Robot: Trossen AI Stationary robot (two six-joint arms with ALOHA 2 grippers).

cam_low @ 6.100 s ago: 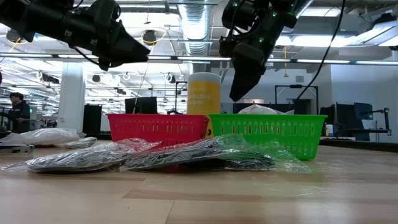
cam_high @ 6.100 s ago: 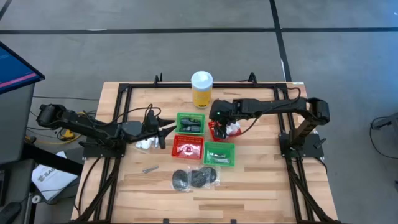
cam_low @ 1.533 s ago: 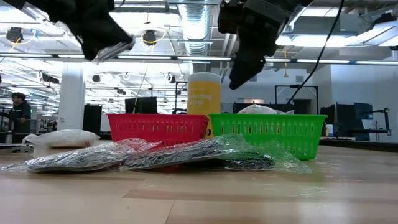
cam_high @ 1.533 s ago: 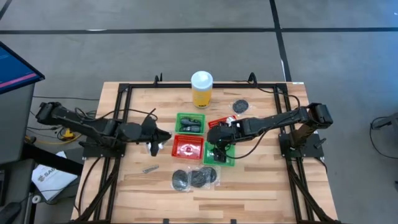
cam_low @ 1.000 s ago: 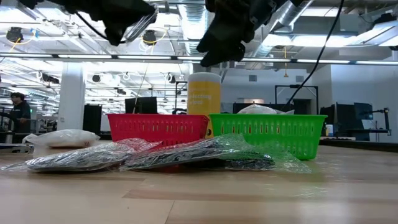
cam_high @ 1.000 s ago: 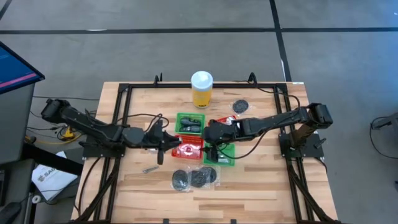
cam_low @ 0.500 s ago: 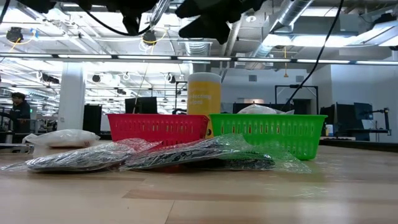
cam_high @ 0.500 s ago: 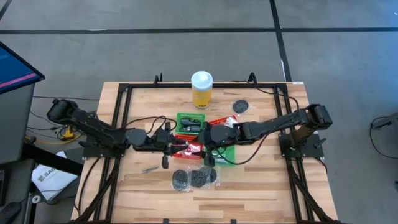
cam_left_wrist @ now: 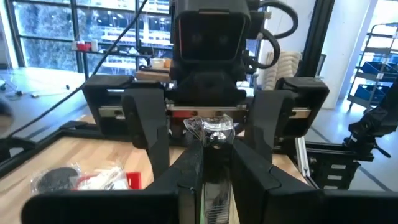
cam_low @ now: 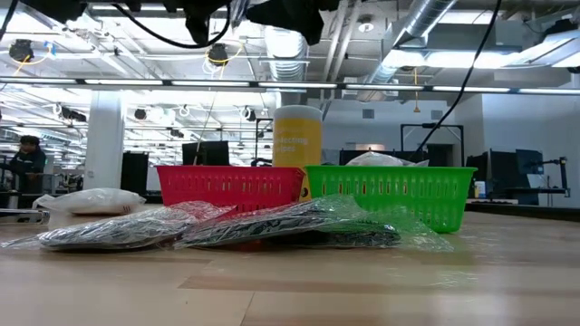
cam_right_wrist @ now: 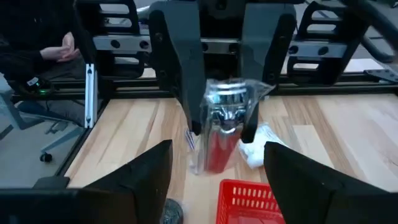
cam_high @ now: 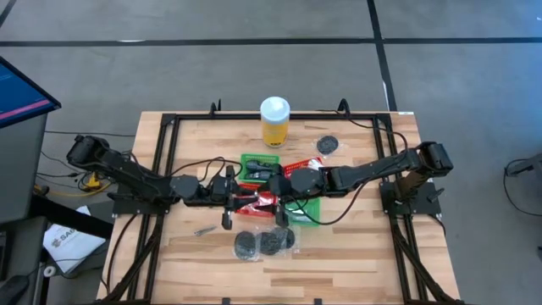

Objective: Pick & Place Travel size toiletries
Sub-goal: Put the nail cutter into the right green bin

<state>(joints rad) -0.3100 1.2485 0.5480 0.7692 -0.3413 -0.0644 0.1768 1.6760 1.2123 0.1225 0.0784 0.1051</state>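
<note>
I will next grab the bagged nail cutter with my right gripper by its body behind the silver head. Then I will put the nail cutter in its basket.
My left gripper hangs above the red basket, shut on a clear crinkly packet holding a shiny silver nail cutter. My right gripper faces it from the table's right, open. Its fingers stand on either side of the packet's end without touching it. In the low view both grippers show only as dark shapes at the top edge. Packets of flat black discs lie near the front. Another disc packet lies at the far right, and a slim silvery piece lies at the left. My left gripper pinches the clear packet between its two fingers, with the silver end showing at the fingertips. The fingers lie about level and come from the table's left. The packet is lifted clear above the red basket, and its lower part hangs down.
A tall yellow bottle with a white cap stands at the far middle. Two green baskets flank the red one. A white packet lies on the wood left of the baskets. Black frame rails run along both table sides.
My left gripper has carried the packet toward the table's right, over the red basket, and tipped up to level. My right gripper has gone toward the table's left and up, and has tipped up to face it. Both have risen toward the top edge of the low view.
</note>
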